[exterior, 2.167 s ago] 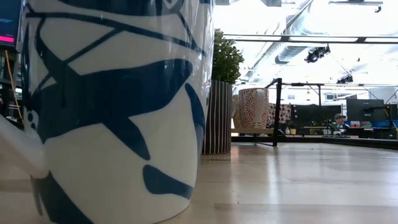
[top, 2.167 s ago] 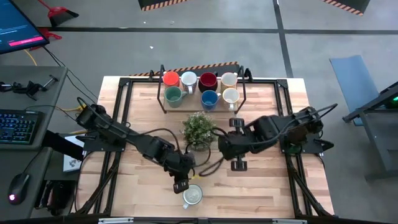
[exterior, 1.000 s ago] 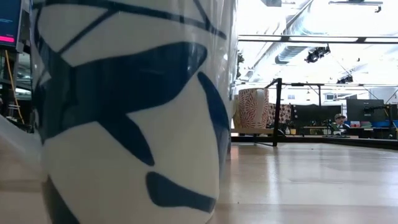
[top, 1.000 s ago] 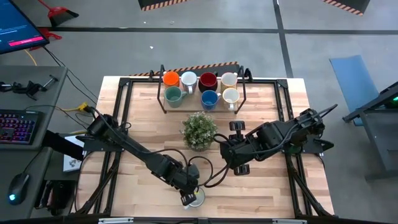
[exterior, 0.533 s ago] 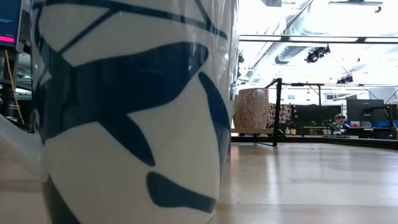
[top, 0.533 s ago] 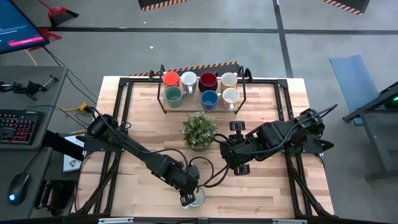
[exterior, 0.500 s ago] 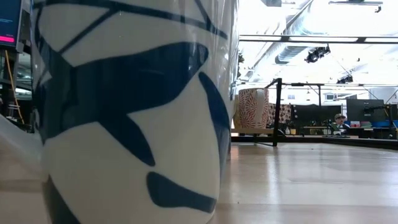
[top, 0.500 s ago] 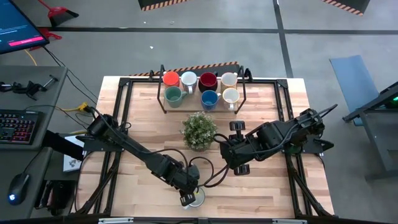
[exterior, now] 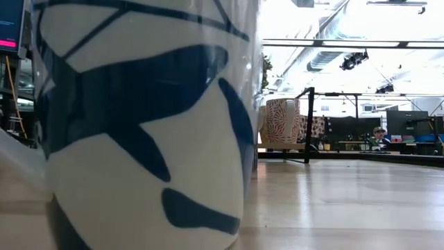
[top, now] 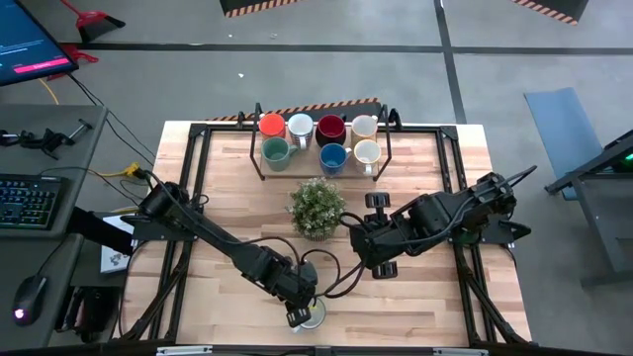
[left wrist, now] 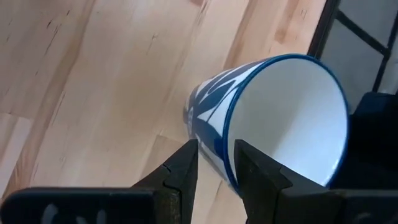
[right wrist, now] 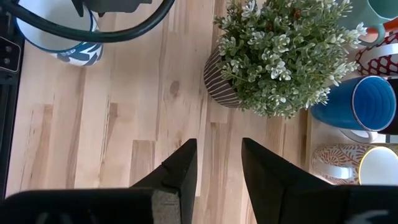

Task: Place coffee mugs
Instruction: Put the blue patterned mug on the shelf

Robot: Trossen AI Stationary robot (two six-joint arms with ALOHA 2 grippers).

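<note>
My left gripper grabs the white mug by its blue rim [left wrist: 228, 140] next, to place the mug in the black rack.
A white mug with blue leaf marks [top: 314, 311] stands upright on its base at the table's near edge and fills the low view [exterior: 139, 125]. My left gripper [top: 299, 315] is down at it, open, with the mug's rim in the gap [left wrist: 216, 162]: one finger outside the wall, the other over the mouth. Seven mugs sit in a black rack [top: 259, 163] at the far edge, among them orange [top: 271, 125], dark red [top: 330, 128], teal-green [top: 276, 151] and blue [top: 333, 156]. My right gripper [top: 369, 243] hangs open and empty over mid-table [right wrist: 219, 162]. My left gripper comes at the mug's rim [left wrist: 229, 146] from above, slanting from the table's left. One finger [left wrist: 183, 165] is outside the wall and the other [left wrist: 258, 168] over the white inside. I cannot tell whether either finger touches the wall.
A leafy potted plant [top: 316, 206] in a striped pot stands mid-table between the rack and the near mug, close to my right gripper [right wrist: 280, 56]. Bare wood lies to the right of the near mug [exterior: 347, 201]. Black frame rails run along the table's edges.
My left gripper has gone toward the table's near edge and down onto the blue-marked mug. The mug has shifted very slightly left and still hides most of the plant's pot in the low view. In the last second both arms have kept nearly still.
</note>
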